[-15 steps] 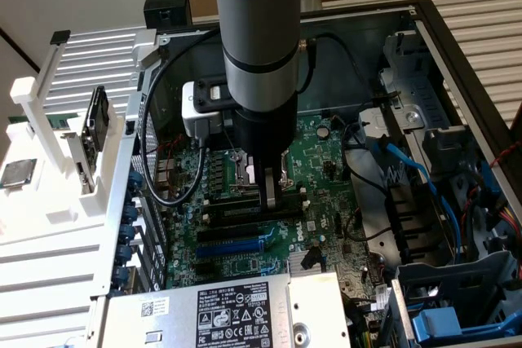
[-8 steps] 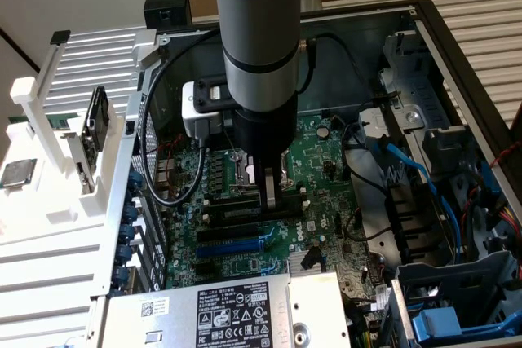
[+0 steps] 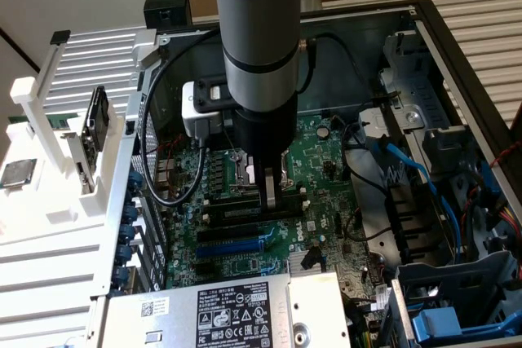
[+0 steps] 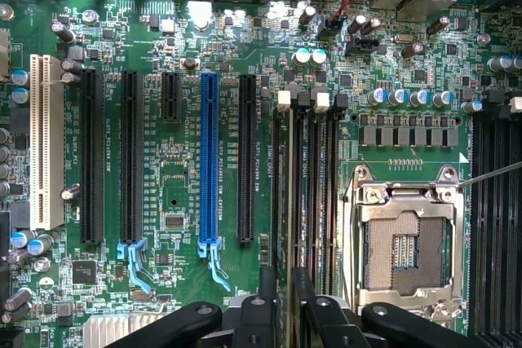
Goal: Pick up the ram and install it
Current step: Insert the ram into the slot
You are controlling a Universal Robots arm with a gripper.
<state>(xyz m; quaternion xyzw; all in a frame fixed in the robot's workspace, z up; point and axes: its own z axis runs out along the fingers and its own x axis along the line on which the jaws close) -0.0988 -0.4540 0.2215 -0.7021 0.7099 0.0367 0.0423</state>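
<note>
The ram is already in the memory slot with white end clips and my fingers are open around it, so my gripper should next lift away from its upper edge (image 4: 289, 201).
The ram (image 4: 289, 201) stands on edge in one of the black memory slots (image 4: 314, 193) with white end clips, between the expansion slots and the processor socket. I see only its thin top edge, running along the slot. My gripper (image 4: 285, 283) hangs straight over it with one dark finger on each side of that edge, parted and a little off it. In the exterior view the gripper (image 3: 276, 200) points straight down onto the green motherboard (image 3: 326, 226) inside the open computer case, and it hides the slot's middle part.
The open processor socket (image 4: 404, 250) lies just beside the memory slots. A blue slot (image 4: 209, 160) and a white slot (image 4: 46, 144) lie on the other side. A power supply (image 3: 236, 311), blue cables (image 3: 408, 169) and drive cages (image 3: 457, 299) crowd the case. A white rack (image 3: 73, 160) stands outside.
</note>
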